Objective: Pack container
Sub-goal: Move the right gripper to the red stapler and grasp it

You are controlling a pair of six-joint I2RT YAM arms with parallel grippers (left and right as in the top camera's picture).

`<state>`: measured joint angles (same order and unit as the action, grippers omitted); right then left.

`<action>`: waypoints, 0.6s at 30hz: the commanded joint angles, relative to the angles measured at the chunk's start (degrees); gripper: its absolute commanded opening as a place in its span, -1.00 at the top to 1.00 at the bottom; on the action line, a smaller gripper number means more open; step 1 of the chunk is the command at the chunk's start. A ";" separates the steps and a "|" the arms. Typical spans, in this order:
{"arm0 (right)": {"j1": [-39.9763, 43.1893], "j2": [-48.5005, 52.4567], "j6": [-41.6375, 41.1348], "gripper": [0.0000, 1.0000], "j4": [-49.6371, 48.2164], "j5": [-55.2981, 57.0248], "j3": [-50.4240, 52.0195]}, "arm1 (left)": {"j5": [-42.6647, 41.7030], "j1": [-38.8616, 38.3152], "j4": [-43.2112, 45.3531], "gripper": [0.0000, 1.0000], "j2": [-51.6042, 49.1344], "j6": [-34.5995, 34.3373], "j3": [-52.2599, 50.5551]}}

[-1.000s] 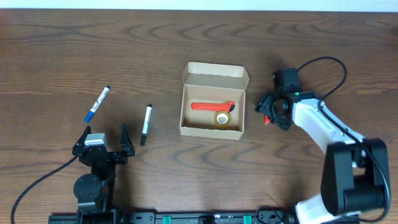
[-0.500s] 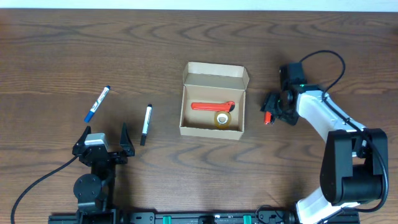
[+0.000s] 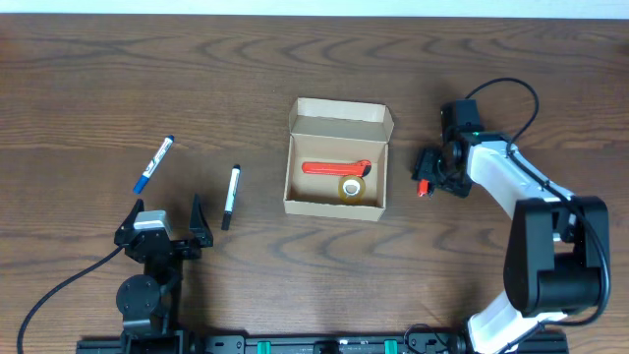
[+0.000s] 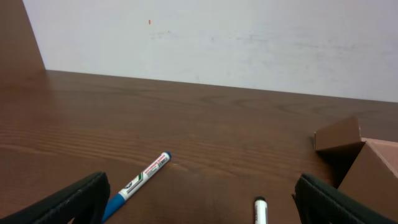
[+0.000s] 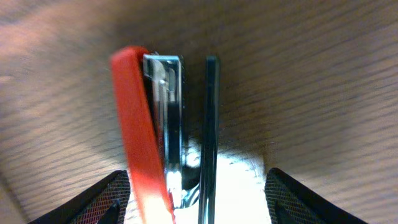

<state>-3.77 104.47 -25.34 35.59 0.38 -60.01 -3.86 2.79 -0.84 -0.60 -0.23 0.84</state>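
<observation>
My right gripper should close on the stapler now, because both fingertips reach down close to the tabletop on either side of the stapler's body (image 3: 424, 187) (image 5: 176, 177).
The tan cardboard container (image 3: 334, 207) stands open at mid-table, its flap lid at the back. Inside lie a red-handled tool (image 3: 329, 167) and a small tape roll (image 3: 351, 186). My right gripper (image 3: 430, 181) is low over the table right of the box. In the right wrist view it (image 5: 199, 199) is open, with a red and metal stapler (image 5: 140, 124) between the fingers, apart from both. The stapler's red tip shows from overhead (image 3: 424, 188). My left gripper (image 3: 165, 208) is open and empty at the front left (image 4: 199, 208).
A blue-capped marker (image 3: 153, 164) and a black marker (image 3: 230, 197) lie left of the box. Both show ahead of the left fingers: the blue one (image 4: 140, 183) and the black one (image 4: 260, 210). The box corner (image 4: 367, 168) is at that view's right.
The right arm has shifted a little to the right and its gripper has settled around the stapler. The left arm, box and markers have not moved.
</observation>
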 commanded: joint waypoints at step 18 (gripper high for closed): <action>0.20 1.73 0.83 0.97 -0.72 -0.44 -0.70 | -0.68 -0.20 -2.75 -0.90 0.28 -0.70 -0.57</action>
<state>-3.75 104.99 -24.77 34.96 -0.16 -61.01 -3.86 2.79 -0.82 -0.60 -0.23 0.84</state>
